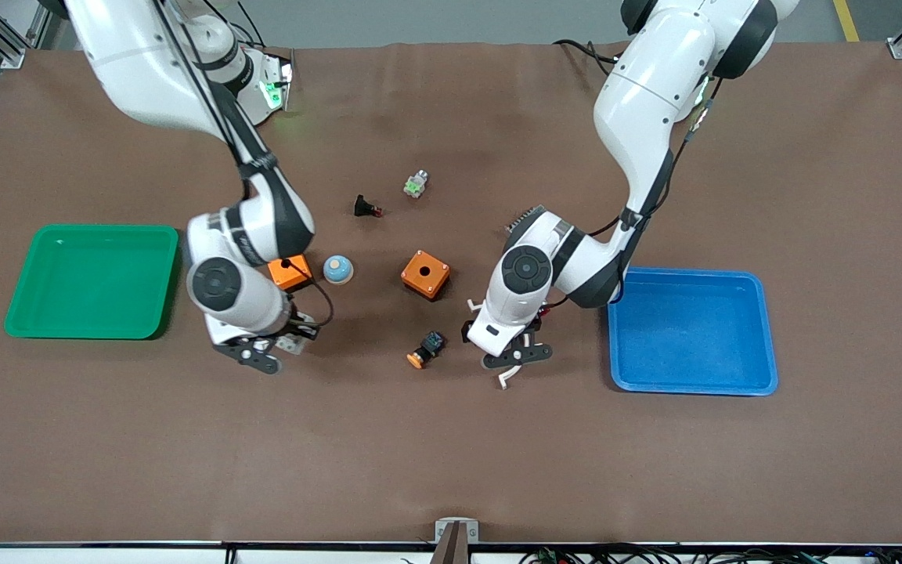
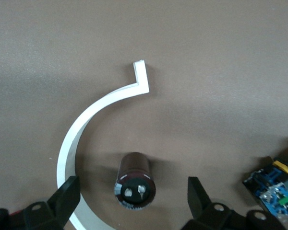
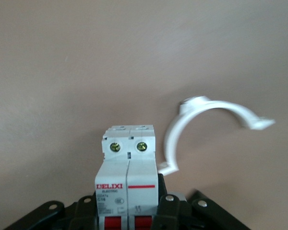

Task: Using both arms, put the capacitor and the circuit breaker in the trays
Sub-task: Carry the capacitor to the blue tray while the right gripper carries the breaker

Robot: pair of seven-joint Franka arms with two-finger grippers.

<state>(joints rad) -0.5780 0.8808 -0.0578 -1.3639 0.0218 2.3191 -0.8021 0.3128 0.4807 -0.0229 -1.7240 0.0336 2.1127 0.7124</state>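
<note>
I should close my left gripper on the capacitor's dark body [image 2: 135, 180] now: its fingers are on either side in the left wrist view. Closing now would hold it.
The capacitor [image 2: 134, 184], a stubby dark cylinder with two pale marks on its end, lies on the brown table between the fingers of my left gripper [image 2: 133, 192]. That gripper is open and does not touch it. In the front view the left gripper [image 1: 515, 359] is low over the table beside the blue tray and hides the capacitor. My right gripper [image 3: 126, 209] is shut on the circuit breaker [image 3: 127, 167], a white-grey block with red levers. In the front view the right gripper [image 1: 263, 352] is beside the green tray.
There is a green tray [image 1: 95, 282] at the right arm's end and a blue tray [image 1: 690, 329] at the left arm's end. A curved white clip [image 2: 86, 124] lies round the capacitor. Another white clip [image 3: 206, 122] lies by the breaker. Between the arms are two orange boxes [image 1: 425, 274] [image 1: 290, 272], a blue dome [image 1: 337, 269] and an orange-capped button [image 1: 426, 350].
</note>
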